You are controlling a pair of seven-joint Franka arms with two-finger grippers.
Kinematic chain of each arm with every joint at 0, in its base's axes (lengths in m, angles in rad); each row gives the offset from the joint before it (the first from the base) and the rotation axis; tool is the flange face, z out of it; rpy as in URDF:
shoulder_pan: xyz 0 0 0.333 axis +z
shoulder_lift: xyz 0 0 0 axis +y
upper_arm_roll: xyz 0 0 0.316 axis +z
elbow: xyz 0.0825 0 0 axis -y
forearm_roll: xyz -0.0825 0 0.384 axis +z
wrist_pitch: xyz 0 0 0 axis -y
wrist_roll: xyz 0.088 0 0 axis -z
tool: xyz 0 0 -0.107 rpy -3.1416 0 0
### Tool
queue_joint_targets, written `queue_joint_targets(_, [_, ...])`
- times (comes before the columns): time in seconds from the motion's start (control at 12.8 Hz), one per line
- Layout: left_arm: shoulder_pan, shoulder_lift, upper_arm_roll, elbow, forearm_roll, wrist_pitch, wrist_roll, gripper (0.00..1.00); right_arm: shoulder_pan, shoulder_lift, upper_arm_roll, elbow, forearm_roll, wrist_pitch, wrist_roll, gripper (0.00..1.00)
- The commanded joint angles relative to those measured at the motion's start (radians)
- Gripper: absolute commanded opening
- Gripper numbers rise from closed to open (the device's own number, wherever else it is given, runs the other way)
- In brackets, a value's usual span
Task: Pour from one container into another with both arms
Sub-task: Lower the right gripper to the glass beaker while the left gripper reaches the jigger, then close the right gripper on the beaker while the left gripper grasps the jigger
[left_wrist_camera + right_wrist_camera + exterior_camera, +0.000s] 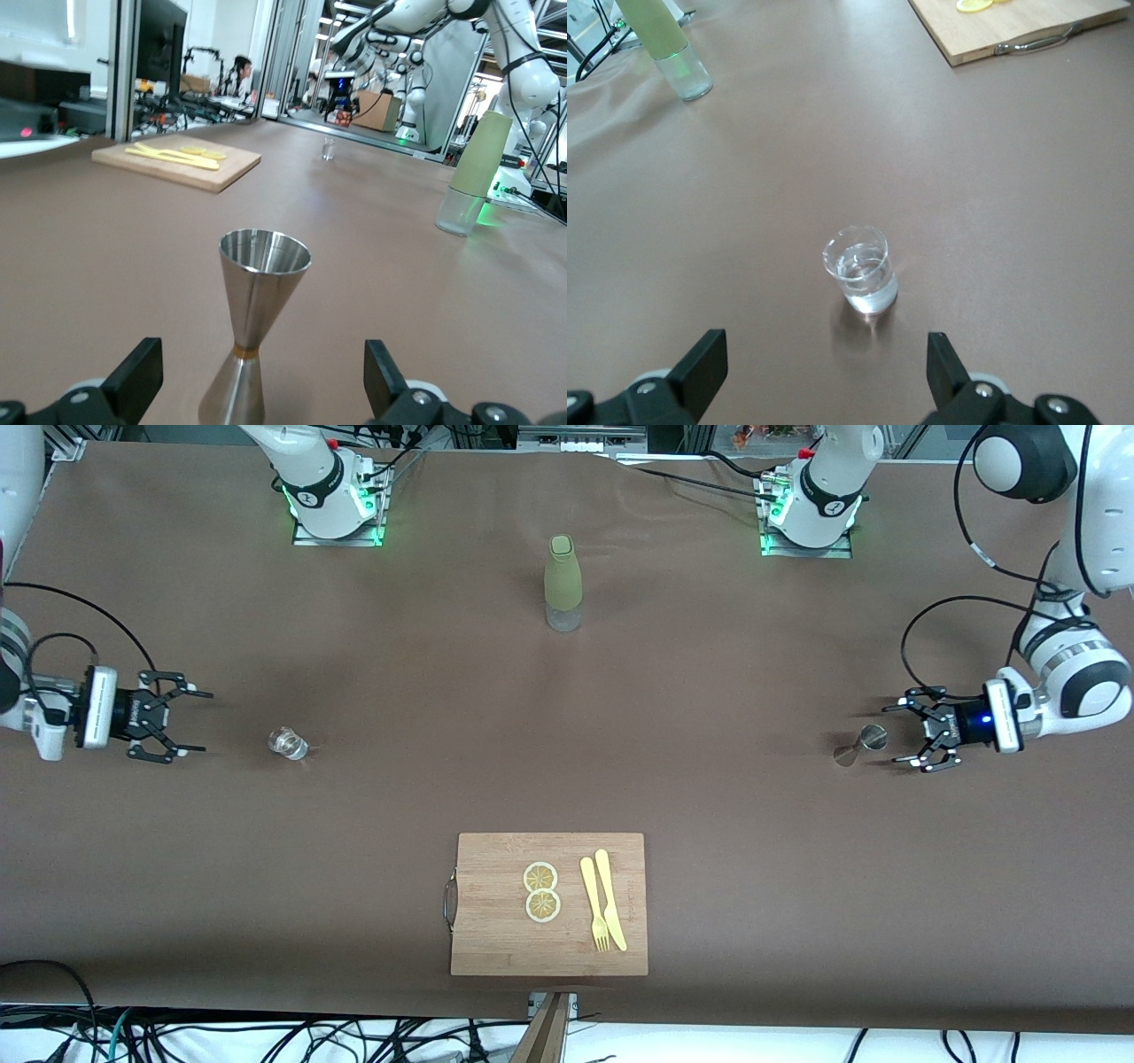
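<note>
My left gripper isn't ready to close on the jigger yet, as its fingers stop short of the middle, so it should first move about 3 cm down and about 3 cm forward toward the jigger's narrow middle.
A small steel hourglass jigger [864, 742] stands upright on the brown table toward the left arm's end. My left gripper [895, 734] is low beside it and open, the jigger [257, 301] standing right at the mouth of the jaws [259, 382] without touching the fingers. A tiny clear glass tumbler [288, 743] stands toward the right arm's end. My right gripper [204, 722] is open and higher than it, a short gap away. In the right wrist view the tumbler [861, 270] is ahead of the open gripper [824, 372], with nothing between the fingers.
A tall olive-green bottle [563, 584] with a clear bottom stands mid-table, nearer the arm bases. A wooden cutting board [496, 930] with a metal handle lies near the front edge, carrying two lemon slices [541, 890] and a yellow fork and knife [603, 902].
</note>
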Motion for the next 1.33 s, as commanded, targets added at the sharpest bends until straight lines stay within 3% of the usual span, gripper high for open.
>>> queue_joint_targets(0.0, [-0.028, 0.036, -0.011, -0.004, -0.052, 0.008, 0.147, 1.00, -0.017, 0.086, 0.000, -0.011, 0.157, -0.012, -0.166, 1.00])
queue_joint_targets(0.31, [-0.034, 0.056, -0.022, 0.002, -0.064, 0.014, 0.195, 1.00, -0.017, 0.148, 0.045, -0.051, 0.293, -0.022, -0.338, 1.00])
queue_joint_targets(0.47, [-0.039, 0.058, -0.028, 0.002, -0.064, 0.014, 0.195, 0.99, -0.015, 0.186, 0.052, -0.053, 0.304, -0.049, -0.375, 1.00])
queue_joint_targets(0.78, [-0.039, 0.066, -0.027, 0.002, -0.064, 0.014, 0.208, 0.83, -0.015, 0.211, 0.074, -0.051, 0.348, -0.068, -0.418, 1.00])
queue_joint_targets(1.1, [-0.034, 0.067, -0.027, 0.000, -0.063, 0.011, 0.218, 0.83, -0.014, 0.240, 0.097, -0.051, 0.405, -0.066, -0.429, 1.00])
queue_joint_targets(1.25, [-0.034, 0.069, -0.027, 0.000, -0.061, 0.009, 0.230, 0.72, -0.014, 0.243, 0.111, -0.051, 0.407, -0.066, -0.429, 1.00])
